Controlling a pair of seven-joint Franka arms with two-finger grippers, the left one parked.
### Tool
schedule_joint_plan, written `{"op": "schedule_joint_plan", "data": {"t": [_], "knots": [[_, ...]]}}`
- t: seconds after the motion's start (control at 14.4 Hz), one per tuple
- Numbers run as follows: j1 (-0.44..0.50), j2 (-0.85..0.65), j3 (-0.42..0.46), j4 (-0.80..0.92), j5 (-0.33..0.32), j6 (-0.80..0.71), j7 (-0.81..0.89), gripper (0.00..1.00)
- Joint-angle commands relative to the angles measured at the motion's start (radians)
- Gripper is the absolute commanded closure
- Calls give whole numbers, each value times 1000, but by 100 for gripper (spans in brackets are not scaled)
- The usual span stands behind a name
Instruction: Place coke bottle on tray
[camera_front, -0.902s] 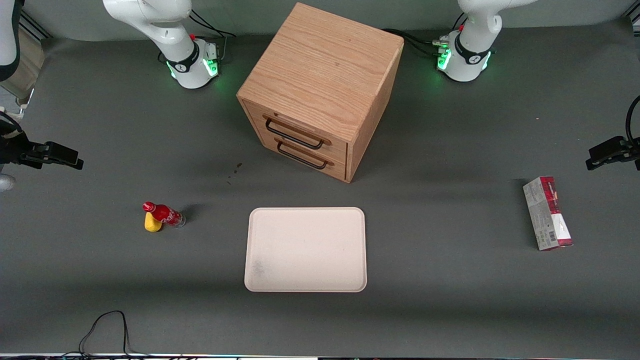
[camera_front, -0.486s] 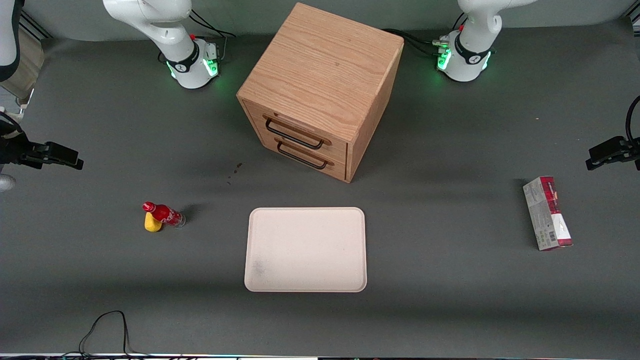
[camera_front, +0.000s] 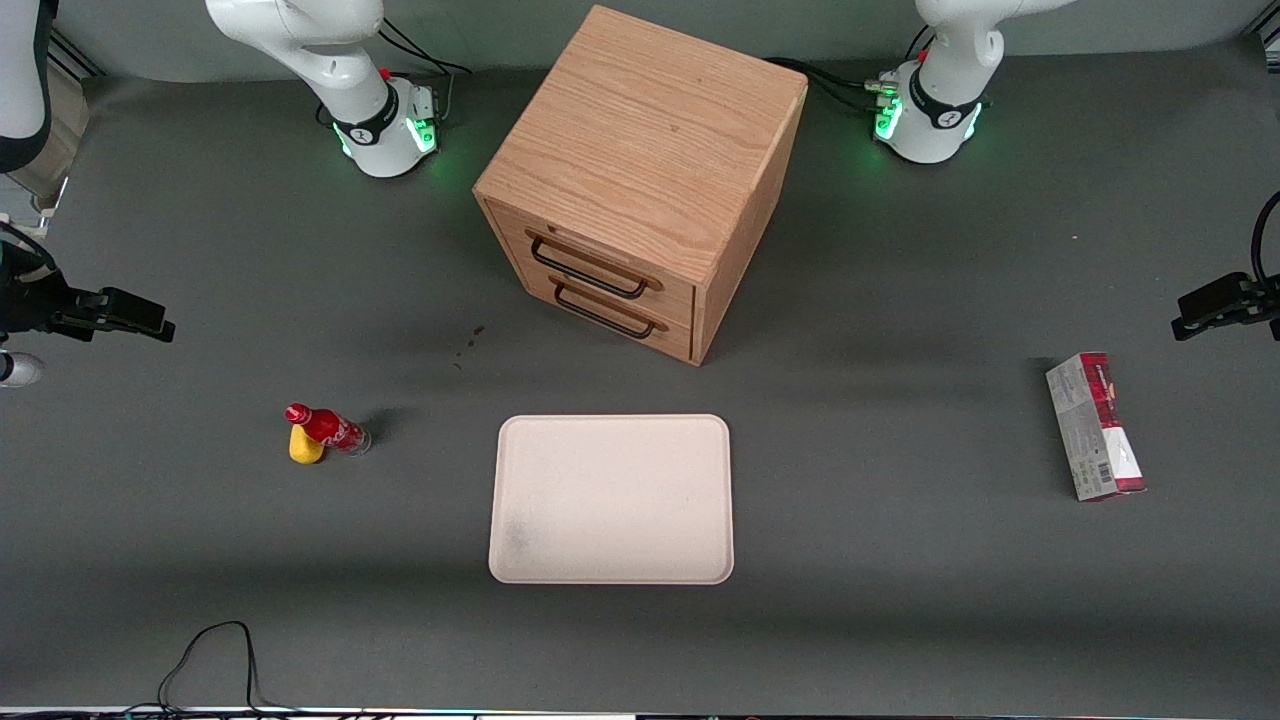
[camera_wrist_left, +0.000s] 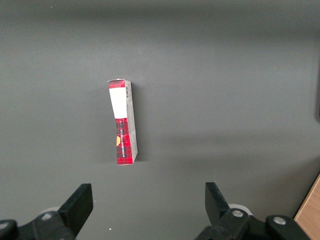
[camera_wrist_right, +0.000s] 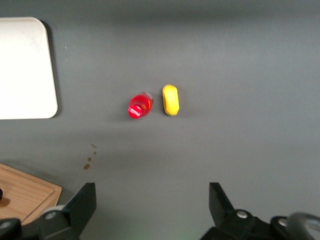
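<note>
The coke bottle needs to go on the tray (camera_front: 610, 500). My right gripper should next grab the bottle by its red cap end (camera_front: 296, 413) to place it there.
The coke bottle (camera_front: 326, 429) stands upright on the grey table, toward the working arm's end, well apart from the tray. In the right wrist view I see its red cap from above (camera_wrist_right: 140, 106). The cream tray (camera_front: 610, 500) lies near the middle of the table, nearer the front camera than the cabinet, with nothing on it; one end shows in the right wrist view (camera_wrist_right: 25, 70). My right gripper (camera_wrist_right: 152, 205) hangs high above the table, open and empty, off to one side of the bottle. Its wrist shows at the edge of the front view (camera_front: 100, 312).
A small yellow oval lump (camera_front: 305, 447) (camera_wrist_right: 170, 100) sits right beside the bottle. A wooden two-drawer cabinet (camera_front: 640, 180) stands mid-table. A red-and-grey carton (camera_front: 1095, 425) (camera_wrist_left: 122, 125) lies toward the parked arm's end. A black cable (camera_front: 210, 660) loops at the near edge.
My right gripper's wrist has shifted slightly toward the table's middle and a little nearer the front camera. The bottle, lump and tray have not moved.
</note>
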Motion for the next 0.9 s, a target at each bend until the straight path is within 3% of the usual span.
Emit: {"op": "schedule_joint_plan", "data": {"t": [0.0,0.55,0.83], "knots": [[44,-75,-6,-108,9,89,-5,0],[65,-59,-8,-122,10,115,-5,0],[65,-49,-8,-250,10,244,-5,0]]}}
